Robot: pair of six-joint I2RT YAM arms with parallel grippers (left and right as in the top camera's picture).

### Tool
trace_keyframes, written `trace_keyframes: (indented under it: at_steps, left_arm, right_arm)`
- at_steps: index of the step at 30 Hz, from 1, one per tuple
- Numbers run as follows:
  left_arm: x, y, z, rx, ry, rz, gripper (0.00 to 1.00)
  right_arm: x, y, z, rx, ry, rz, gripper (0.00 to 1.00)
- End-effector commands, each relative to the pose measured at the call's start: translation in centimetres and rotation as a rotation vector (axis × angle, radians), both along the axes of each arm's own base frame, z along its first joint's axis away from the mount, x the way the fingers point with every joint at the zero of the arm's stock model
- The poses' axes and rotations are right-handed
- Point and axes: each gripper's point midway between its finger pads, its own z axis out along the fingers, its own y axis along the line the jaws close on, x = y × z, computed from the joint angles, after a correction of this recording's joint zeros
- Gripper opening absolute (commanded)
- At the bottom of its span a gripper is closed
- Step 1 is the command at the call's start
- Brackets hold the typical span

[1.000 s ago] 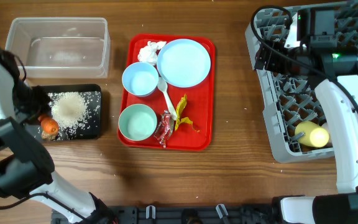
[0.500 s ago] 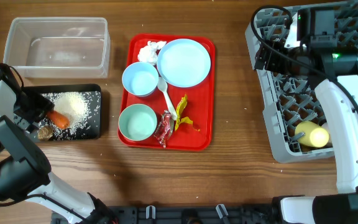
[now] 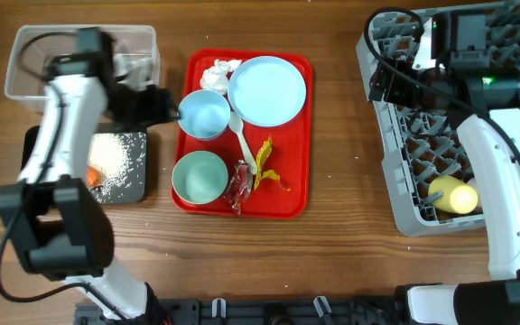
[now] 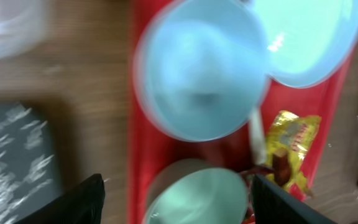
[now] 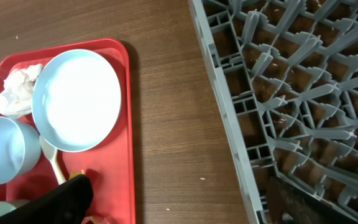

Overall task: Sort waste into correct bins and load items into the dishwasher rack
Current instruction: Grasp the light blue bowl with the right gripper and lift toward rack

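Next, my right gripper reaches the pale blue bowl and grabs one edge of the bowl's rim. That leaves the bowl's base free to load into the rack (image 3: 413, 153) (image 5: 300, 96).
My left gripper (image 3: 164, 104) hangs open at the red tray's left edge, nothing between its fingers. In the left wrist view the left gripper (image 4: 179, 211) hovers over the greenish bowl (image 4: 199, 196), with the pale blue bowl (image 4: 197, 81) and plate (image 4: 309, 37) beyond. The carrot (image 3: 92, 176) and rice (image 3: 116, 155) lie in the black tray (image 3: 134, 191). The clear tub (image 3: 34, 63) is partly behind the left arm. On the red tray lie the napkin (image 3: 217, 72), spoon (image 3: 242, 137), and red wrapper (image 3: 237, 187) and yellow wrapper (image 3: 265, 162). My right gripper (image 3: 379, 83) is open and empty beside the rack (image 3: 413, 153).
The flat red tray (image 3: 292, 194) holds the dishes at mid-table. A yellow cup (image 3: 452, 194) lies in the rack's near corner. Bare wood separates the red tray from the rack. The right wrist view shows the plate (image 5: 76, 99) and the rack's edge (image 5: 229, 106).
My left gripper opened and let go of the carrot over the black tray, then swung up and right to the red tray's edge. The right arm has not moved.
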Motion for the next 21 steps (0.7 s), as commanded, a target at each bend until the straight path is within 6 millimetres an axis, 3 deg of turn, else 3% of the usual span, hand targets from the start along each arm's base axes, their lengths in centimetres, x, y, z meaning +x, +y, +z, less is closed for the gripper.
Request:
trace_keyframes:
  at_steps: [1, 4, 6, 7, 8, 10, 13, 14, 17, 19, 21]
  left_arm:
    - [0.8, -4.3, 0.8, 0.109, -0.087, -0.119, 0.74]
    - [2.0, -7.4, 0.1, 0.179, -0.138, -0.114, 0.66]
    - [2.2, -9.1, -0.6, 0.185, -0.146, -0.125, 0.60]
    - [2.4, -8.5, -0.7, 0.220, -0.141, -0.066, 0.60]
    - [2.9, -6.6, -0.6, 0.275, -0.130, 0.086, 0.62]
    - [3.0, -4.8, 0.3, 0.266, -0.122, 0.200, 0.63]
    - [2.4, 0.5, 4.1, 0.250, -0.151, 0.373, 0.68]
    - [2.2, 2.8, 5.6, 0.249, -0.177, 0.431, 0.80]
    - [1.0, 7.3, 6.6, 0.260, -0.161, 0.542, 0.86]
    - [0.0, 8.6, 5.8, 0.272, -0.109, 0.570, 0.86]
    - [-0.4, 8.7, 5.2, 0.276, -0.091, 0.572, 0.86]
  right_arm:
    - [0.3, 0.3, -1.3, 0.008, 0.034, 0.013, 0.92]
    - [0.4, 0.4, -1.7, 0.011, 0.045, 0.015, 0.92]
    - [0.7, 1.6, -1.6, 0.065, 0.039, 0.051, 0.92]
    - [1.0, 2.7, -1.5, 0.101, 0.029, 0.082, 0.92]
    - [1.7, 5.0, -1.7, 0.144, 0.011, 0.140, 0.92]
    - [2.8, 8.1, -2.2, 0.195, -0.001, 0.177, 0.91]
    - [3.9, 17.4, -5.4, 0.263, 0.006, 0.303, 0.91]
    - [3.8, 20.6, -6.7, 0.282, 0.011, 0.345, 0.91]
    - [2.9, 27.3, -9.7, 0.324, 0.020, 0.417, 0.82]
    - [2.4, 30.4, -11.5, 0.342, 0.021, 0.443, 0.79]
    - [2.5, 31.3, -13.5, 0.325, 0.032, 0.404, 0.73]
